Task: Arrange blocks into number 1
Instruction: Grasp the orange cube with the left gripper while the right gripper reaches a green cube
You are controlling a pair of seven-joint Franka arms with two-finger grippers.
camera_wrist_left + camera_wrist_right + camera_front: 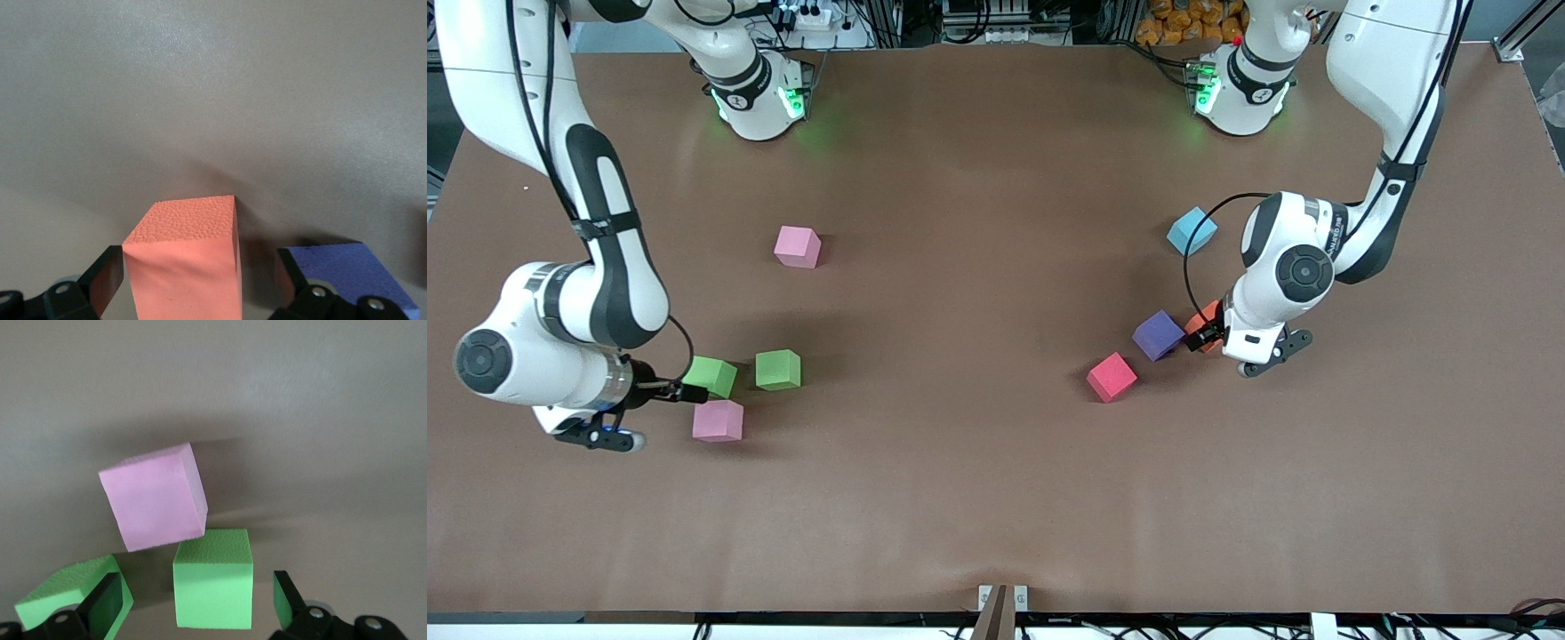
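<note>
My right gripper should lower about 4 cm and move about 4 cm toward the green block (709,375) next, before it closes on the block, since the block is short of full depth between my fingers.
My left gripper (1202,336) is low over the table, open around the orange block (1210,313), which the hand partly hides. In the left wrist view the orange block (187,260) sits between the fingers of the gripper (200,277), against one pad and apart from the other. The purple block (350,267) lies just outside that other finger. My right gripper (683,391) is open around a green block (711,376). In the right wrist view this green block (213,577) stands free of both fingers of the gripper (197,595), with a pink block (153,497) next to it.
The second green block (778,370) lies beside the first, toward the table's middle. A pink block (718,420) sits nearer the front camera than the gripped-around green one. Another pink block (798,246), a light blue block (1192,230) and a red block (1112,377) lie apart.
</note>
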